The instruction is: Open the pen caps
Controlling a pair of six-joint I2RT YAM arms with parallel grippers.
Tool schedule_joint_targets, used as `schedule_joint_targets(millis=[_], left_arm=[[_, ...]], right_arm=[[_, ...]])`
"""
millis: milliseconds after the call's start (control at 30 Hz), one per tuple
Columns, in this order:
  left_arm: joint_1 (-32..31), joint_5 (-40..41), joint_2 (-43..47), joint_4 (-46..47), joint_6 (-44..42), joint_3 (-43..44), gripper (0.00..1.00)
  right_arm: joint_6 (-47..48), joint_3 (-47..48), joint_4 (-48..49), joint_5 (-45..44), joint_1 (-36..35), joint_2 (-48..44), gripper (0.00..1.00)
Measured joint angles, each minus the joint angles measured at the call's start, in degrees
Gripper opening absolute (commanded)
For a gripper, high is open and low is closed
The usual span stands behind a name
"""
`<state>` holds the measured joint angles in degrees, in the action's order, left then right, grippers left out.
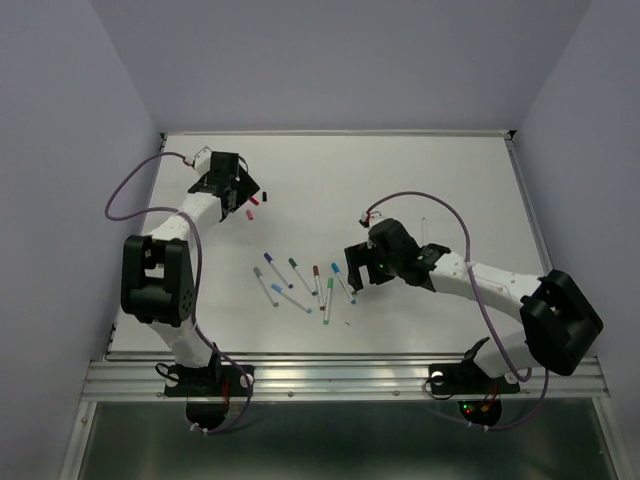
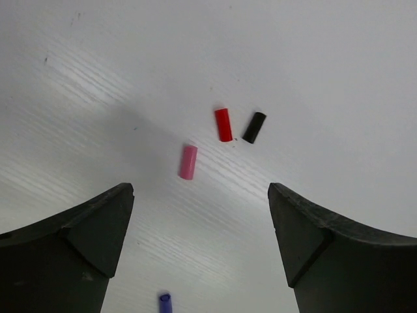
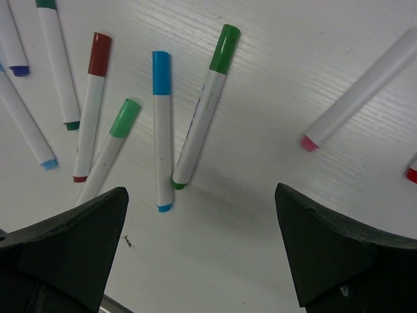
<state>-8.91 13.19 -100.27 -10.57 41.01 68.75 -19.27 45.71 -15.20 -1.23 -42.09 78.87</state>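
Note:
My right gripper grabs the green-capped pen by its white body (image 3: 200, 128) next, which leaves the green cap free for my left gripper to open.
Three loose pen caps lie on the white table ahead of my left gripper (image 2: 201, 192): a pink one (image 2: 188, 162), a red one (image 2: 223, 124) and a black one (image 2: 254, 127). A blue cap (image 2: 165, 302) lies between its fingers at the frame's bottom edge. That gripper (image 1: 240, 190) is open and holds nothing. My right gripper (image 3: 201, 192) is open and empty above the table, just short of several white pens. A green-capped pen (image 3: 202, 111) and a blue-capped pen (image 3: 161, 137) lie nearest its fingertips. In the top view this gripper (image 1: 353, 272) sits at the right end of the pens (image 1: 300, 280).
More capped pens, light green (image 3: 107, 153) and dark red (image 3: 91, 104), lie left of the blue one. A white barrel with a pink end (image 3: 365, 91) lies at the right. The table (image 1: 450, 180) has a raised metal rim at its far and right edges.

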Motion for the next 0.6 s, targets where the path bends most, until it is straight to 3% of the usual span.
schedule_joint_targets(millis=[233, 300, 433, 600], left_arm=[[0.0, -0.31, 19.8, 1.62, -0.55, -5.92, 0.99], [0.0, -0.42, 23.74, 1.75, -0.76, -7.76, 0.99], [0.0, -0.63, 29.57, 1.7, -1.18, -11.39, 0.99], [0.0, -0.72, 33.59, 1.14, -1.31, -14.51, 0.99]], right_arm=[[-2.99, 7.37, -0.85, -11.3, -4.96, 9.25, 0.96], [-3.67, 9.33, -0.9, -13.55, -5.68, 11.54, 0.91], [-4.79, 12.22, -1.29, -17.49, -6.75, 15.82, 0.7], [-6.69, 13.44, -2.34, -21.09, -7.28, 19.15, 0.61]])
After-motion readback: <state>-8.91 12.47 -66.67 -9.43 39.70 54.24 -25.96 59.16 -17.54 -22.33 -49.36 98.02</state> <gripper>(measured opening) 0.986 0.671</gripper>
